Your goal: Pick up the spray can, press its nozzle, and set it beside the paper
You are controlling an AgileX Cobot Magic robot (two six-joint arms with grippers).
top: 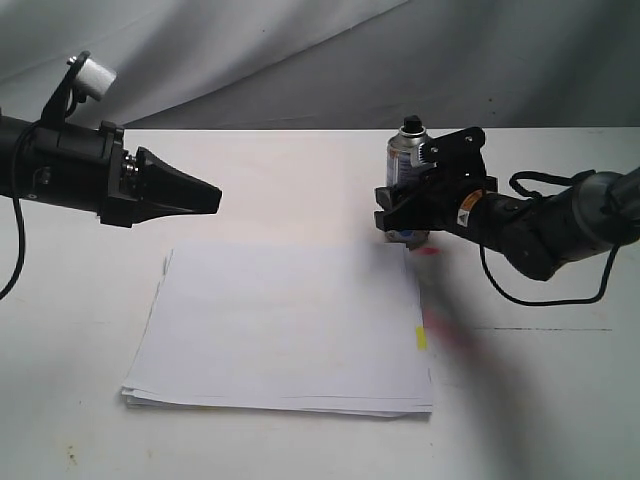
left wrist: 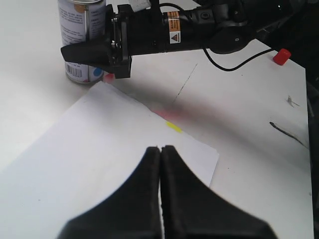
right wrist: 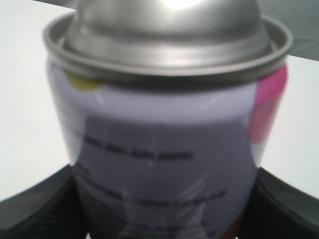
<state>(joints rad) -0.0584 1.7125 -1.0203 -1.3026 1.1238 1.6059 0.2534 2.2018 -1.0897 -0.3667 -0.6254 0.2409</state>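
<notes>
The can's lower edge (top: 407, 238) is resting on the tabletop past the paper's far corner (top: 408, 245), so my right gripper needs to open now.
The silver spray can (top: 404, 160) stands upright on the table just past the paper's far right corner, its black nozzle (top: 410, 124) on top. My right gripper (top: 398, 215) reaches in from the right, and its black fingers (right wrist: 35, 211) press both sides of the can (right wrist: 164, 149) low on the body. The left wrist view also has the can (left wrist: 79, 25) and its blue dot (left wrist: 95, 74) beside that gripper (left wrist: 70, 52). The stack of white paper (top: 290, 320) with a yellow tab (top: 421, 337) lies mid-table. My left gripper (top: 215, 197) hovers shut and empty above the paper's left part (left wrist: 160, 149).
A small red cap (left wrist: 281, 56) lies on the white table beyond the right arm. Pink smears (top: 440, 325) mark the table beside the paper's right edge. A grey cloth backdrop (top: 300, 50) closes off the far side.
</notes>
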